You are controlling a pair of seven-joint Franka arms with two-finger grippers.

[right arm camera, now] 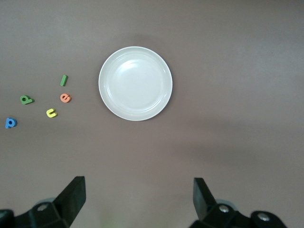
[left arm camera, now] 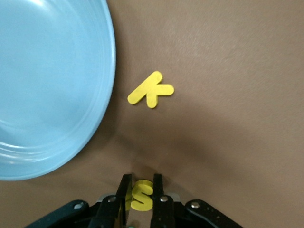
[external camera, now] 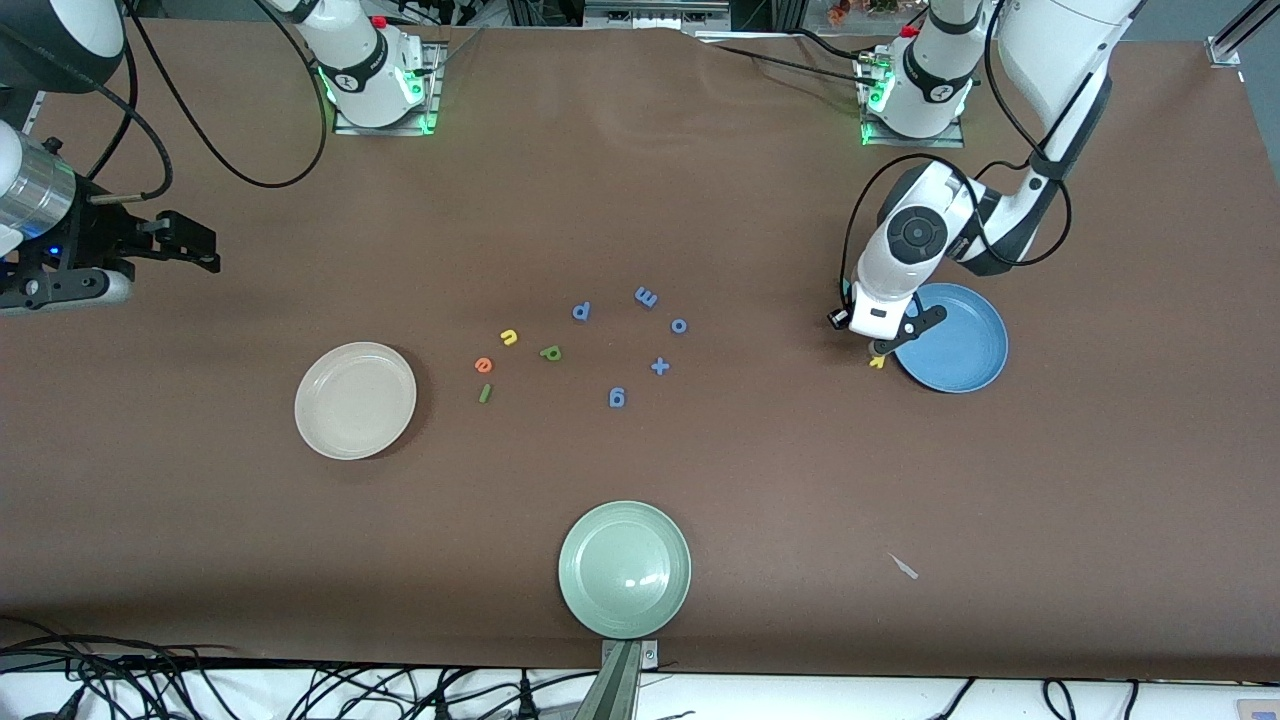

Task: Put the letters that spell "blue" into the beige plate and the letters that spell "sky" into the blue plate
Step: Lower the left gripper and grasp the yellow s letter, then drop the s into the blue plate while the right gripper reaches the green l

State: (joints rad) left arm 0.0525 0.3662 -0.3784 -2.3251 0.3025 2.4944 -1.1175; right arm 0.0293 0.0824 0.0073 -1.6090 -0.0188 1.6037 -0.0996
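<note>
I need to keep holding the yellow s (left arm camera: 142, 194) with my left gripper until it is inside the blue plate's rim (left arm camera: 96, 118), because the yellow s is hanging outside. I should raise it about 4 cm and move it about 14 cm across, over the blue plate, before I let go.
My left gripper (left arm camera: 140, 183) (external camera: 882, 350) is down at the table beside the blue plate (left arm camera: 52, 85) (external camera: 955, 340), shut on the yellow s (left arm camera: 141, 194). A finger presses each side of the letter. The yellow k (left arm camera: 151, 89) lies flat on the table just off that plate's rim. Near the table's middle lie the yellow u (external camera: 509, 337), orange e (external camera: 484, 365), dark green l (external camera: 485, 393) and light green b (external camera: 550, 352), beside the beige plate (external camera: 355, 400) (right arm camera: 135, 83). My right gripper (right arm camera: 137, 185) (external camera: 190, 245) waits open, up over the right arm's end of the table.
Several all-blue letters (external camera: 646, 297) are scattered between the two plates, toward the left arm from the coloured letters. A pale green plate (external camera: 625, 568) sits at the table edge nearest the front camera. A small scrap (external camera: 904, 567) lies toward the left arm's end.
</note>
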